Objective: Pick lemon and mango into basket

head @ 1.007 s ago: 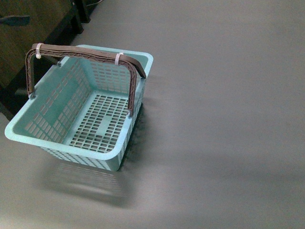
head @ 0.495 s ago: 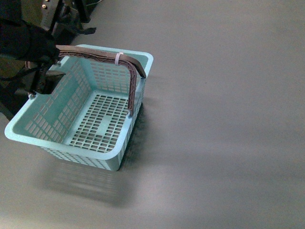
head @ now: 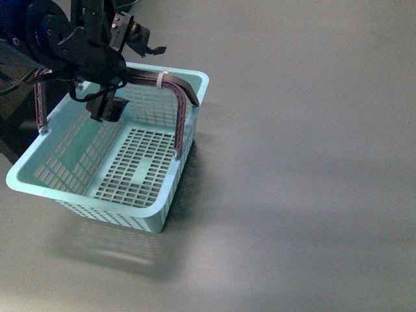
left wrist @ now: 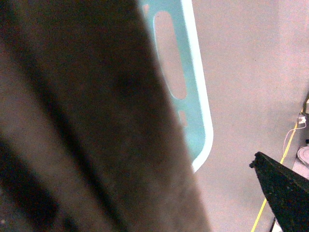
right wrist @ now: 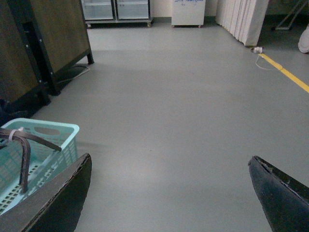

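Observation:
Next, my left gripper takes hold of the basket by its brown handles, to bring it to the lemon and mango.
The light blue-green basket (head: 39,175) stands on the grey floor at the left, empty, with its brown handles (head: 182,117) swung up. My left gripper (head: 128,78) is open above the basket's far end, its jaws on either side of the handles. In the left wrist view a blurred brown handle (left wrist: 87,125) fills most of the picture, with the basket rim (left wrist: 195,92) and one dark fingertip (left wrist: 282,188) beside it. My right gripper (right wrist: 169,193) is open and empty over bare floor, right of the basket (right wrist: 53,129). No lemon or mango is in view.
A dark wooden cabinet (right wrist: 53,34) stands beyond the basket at the left, and it also shows in the front view (head: 10,130). A yellow floor line (right wrist: 289,75), white curtains (right wrist: 241,19) and glass-fronted units (right wrist: 116,8) are far off.
My left arm has come into the front view from the left and moved right, over the basket's far end and its handles. The basket has not moved.

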You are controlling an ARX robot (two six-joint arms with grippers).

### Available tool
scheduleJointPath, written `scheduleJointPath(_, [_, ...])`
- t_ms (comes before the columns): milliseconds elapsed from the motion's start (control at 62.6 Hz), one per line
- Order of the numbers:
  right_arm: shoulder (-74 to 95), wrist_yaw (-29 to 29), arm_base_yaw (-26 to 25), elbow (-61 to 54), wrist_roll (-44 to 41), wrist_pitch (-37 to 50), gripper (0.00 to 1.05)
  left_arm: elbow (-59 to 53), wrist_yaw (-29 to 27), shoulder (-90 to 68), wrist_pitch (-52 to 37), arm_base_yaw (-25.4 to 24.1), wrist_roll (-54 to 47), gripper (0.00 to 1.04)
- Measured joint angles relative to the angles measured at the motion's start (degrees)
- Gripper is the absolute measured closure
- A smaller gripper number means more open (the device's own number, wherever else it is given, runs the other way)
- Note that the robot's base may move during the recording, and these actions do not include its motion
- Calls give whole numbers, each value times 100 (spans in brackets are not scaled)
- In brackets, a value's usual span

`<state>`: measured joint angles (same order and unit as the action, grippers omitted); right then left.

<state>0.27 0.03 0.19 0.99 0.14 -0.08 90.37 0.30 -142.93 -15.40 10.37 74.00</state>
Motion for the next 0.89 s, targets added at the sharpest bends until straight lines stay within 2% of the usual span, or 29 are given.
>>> scheduleJointPath(288, [0,0,0,0,0,0,9,490,-48,-267,306,0,186,63])
scheduleJointPath(399, [0,0,0,0,0,0,9,481,-81,-269,319,-9,595,75])
scheduleJointPath(671, [0,0,0,0,0,0,9,-420,-164,249,22,-20,579,77])
scheduleJointPath(895, [0,0,0,0,0,0,9,-2559,-186,1923,-538,0,629,77])
